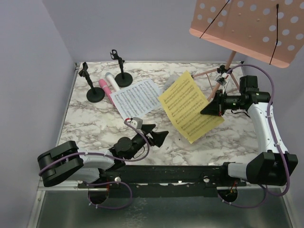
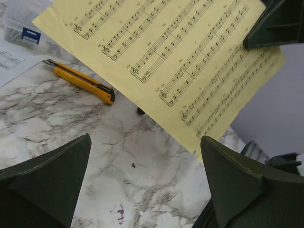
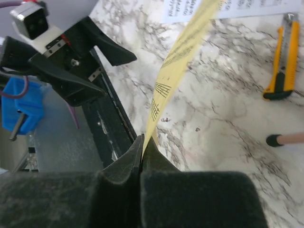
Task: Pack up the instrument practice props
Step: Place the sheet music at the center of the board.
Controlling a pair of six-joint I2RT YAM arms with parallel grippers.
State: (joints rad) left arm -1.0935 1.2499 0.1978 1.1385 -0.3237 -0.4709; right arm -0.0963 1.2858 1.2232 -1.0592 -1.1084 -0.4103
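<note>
The yellow sheet-music page needs to be gripped next by its left side edge (image 1: 174,85) with my left gripper, so the rest of it stays free to lie over the white page (image 1: 134,98).
My right gripper (image 1: 207,109) is shut on the edge of the yellow sheet-music page (image 1: 189,106) and holds it above the table; the page shows edge-on in the right wrist view (image 3: 178,64) and spread wide in the left wrist view (image 2: 175,57). My left gripper (image 1: 159,135) is open and empty, low over the marble near the front. The white sheet-music page (image 1: 134,98) lies flat. A pink microphone (image 1: 105,90) and a white microphone (image 1: 112,81) lie beside two black mic holders (image 1: 95,92) (image 1: 123,77). The pink perforated music rack (image 1: 247,28) stands at the back right.
A yellow-and-black utility knife (image 2: 80,80) lies on the marble under the lifted page, also in the right wrist view (image 3: 281,61). A clear plastic box (image 2: 23,21) sits at the far left of the left wrist view. A rack leg's foot (image 3: 275,139) rests nearby.
</note>
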